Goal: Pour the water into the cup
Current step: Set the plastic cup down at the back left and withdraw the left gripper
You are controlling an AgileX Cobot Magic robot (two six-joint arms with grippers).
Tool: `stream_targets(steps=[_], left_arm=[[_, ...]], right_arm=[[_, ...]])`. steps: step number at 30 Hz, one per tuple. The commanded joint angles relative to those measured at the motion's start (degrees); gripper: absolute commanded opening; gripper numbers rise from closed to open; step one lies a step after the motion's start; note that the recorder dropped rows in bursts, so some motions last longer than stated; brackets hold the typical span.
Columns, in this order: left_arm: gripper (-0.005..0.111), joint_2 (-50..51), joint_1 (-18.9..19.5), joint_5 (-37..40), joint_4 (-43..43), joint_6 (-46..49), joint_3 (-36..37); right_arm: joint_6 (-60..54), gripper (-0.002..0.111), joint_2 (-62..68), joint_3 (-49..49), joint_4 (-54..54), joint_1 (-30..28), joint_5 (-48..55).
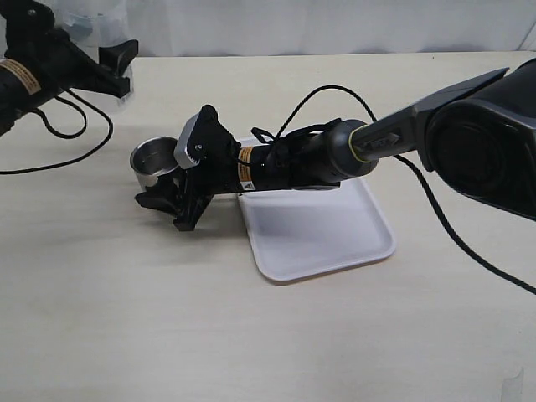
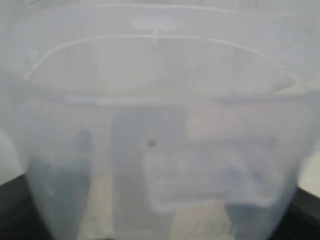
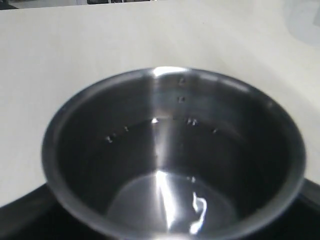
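The beaker [image 1: 92, 25] is hanging above the table at the back, so it's too early for my left gripper to let go. It should lower the beaker about 9 cm and move it about 9 cm toward the back edge of the table first.
The steel cup [image 1: 153, 159] stands on the table left of the tray. My right gripper [image 1: 167, 174] reaches across and is shut on the cup, with one jaw on each side. In the right wrist view the cup [image 3: 170, 100] fills the frame, and a little clear water [image 3: 165, 200] glints at its bottom. My black fingers [image 3: 22, 215] show at the lower corners. My left gripper [image 1: 113, 63] is at the far left back, shut on a translucent plastic beaker [image 1: 92, 25] held above the table. The beaker [image 2: 160, 125] fills the left wrist view, so that gripper's jaws are mostly hidden.
A white rectangular tray [image 1: 322, 230] lies on the table under the right arm, just right of the cup. Black cables [image 1: 59, 142] trail over the table at the left and behind the tray. A white wall runs along the back edge.
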Motion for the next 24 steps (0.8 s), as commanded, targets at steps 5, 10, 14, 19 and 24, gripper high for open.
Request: stream_targets(steps=[5,10,14,19,24], left_arm=[[0.0,9.44,0.0,0.2,-9.02,-4.06,-8.43],[0.0,14.23,0.0,0.1,-9.02,-6.39,-15.73],[0.0,16.72,0.0,0.54,-9.16,-6.39,-19.92],[0.0,19.17,0.0,2.64,-10.56,-7.8,-22.07],[0.0,19.98,0.0,4.49,-9.94,-7.83,-21.96]], right_arm=[[-0.62,0.004,-0.76,-0.22,2.16,-0.15,-1.64],[-0.62,0.004,-0.76,-0.22,2.16,-0.15,-1.64],[-0.62,0.004,-0.76,-0.22,2.16,-0.15,-1.64],[-1.66,0.004,-0.76,-0.22,2.16,-0.15,-1.64],[-2.0,0.004,-0.76,-0.22,2.16,-0.15,-1.64]])
